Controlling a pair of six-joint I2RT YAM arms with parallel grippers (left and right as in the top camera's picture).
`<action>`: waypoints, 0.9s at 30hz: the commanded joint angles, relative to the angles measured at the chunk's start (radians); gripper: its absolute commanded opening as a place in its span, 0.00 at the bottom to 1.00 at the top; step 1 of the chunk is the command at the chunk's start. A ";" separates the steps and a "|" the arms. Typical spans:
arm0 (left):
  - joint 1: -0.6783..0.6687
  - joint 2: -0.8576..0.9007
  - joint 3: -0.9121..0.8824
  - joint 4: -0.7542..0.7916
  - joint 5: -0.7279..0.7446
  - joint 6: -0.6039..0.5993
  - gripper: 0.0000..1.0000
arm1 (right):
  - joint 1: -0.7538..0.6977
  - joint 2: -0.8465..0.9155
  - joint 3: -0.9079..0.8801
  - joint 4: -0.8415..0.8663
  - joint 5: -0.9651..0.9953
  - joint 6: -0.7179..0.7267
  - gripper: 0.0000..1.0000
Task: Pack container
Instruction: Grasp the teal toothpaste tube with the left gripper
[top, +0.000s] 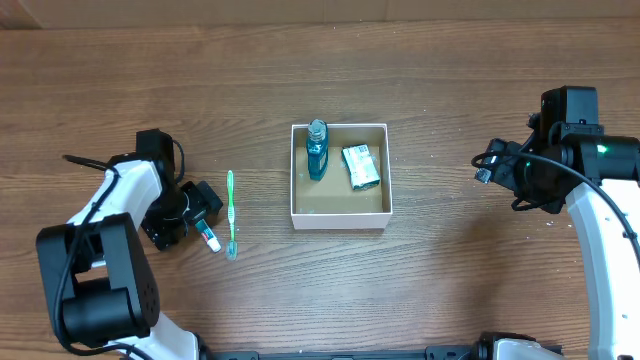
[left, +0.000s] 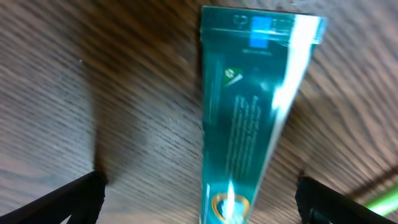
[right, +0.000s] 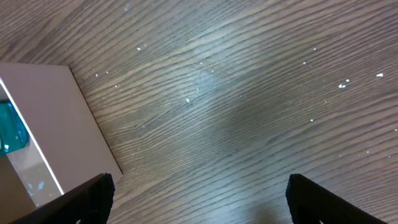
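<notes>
My left gripper's fingers are on both sides of the toothpaste tube's round logo (left: 230, 206) and meet their shadows on the wood, so the gripper will close on the tube.
The container (top: 297, 180), a white-walled square box with a brown floor, stands mid-table. It holds a blue bottle (top: 317, 150) and a green packet (top: 361, 167). A green toothbrush (top: 231, 212) lies on the table left of it. My left gripper (top: 198, 224) is open, low over a teal toothpaste tube (top: 209, 238). In the left wrist view the tube (left: 249, 118) lies between the spread fingers (left: 199, 199), apart from both. My right gripper (top: 487, 166) is open and empty right of the container. The right wrist view shows its fingers (right: 200, 196) over bare wood, with the container's wall (right: 56, 118) at left.
The table is dark wood. A strip of the toothbrush (left: 380, 202) shows at the lower right of the left wrist view. The blue bottle (right: 9, 127) peeks in at the left edge of the right wrist view.
</notes>
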 joint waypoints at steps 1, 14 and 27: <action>0.004 0.016 -0.007 0.013 -0.023 -0.013 1.00 | 0.000 -0.010 -0.001 0.002 -0.002 -0.007 0.91; 0.004 0.016 -0.007 0.000 -0.021 -0.013 0.29 | 0.000 -0.010 -0.001 0.002 -0.002 -0.007 0.91; 0.003 0.010 0.089 -0.060 -0.022 0.002 0.04 | 0.000 -0.010 -0.001 0.002 -0.002 -0.007 0.91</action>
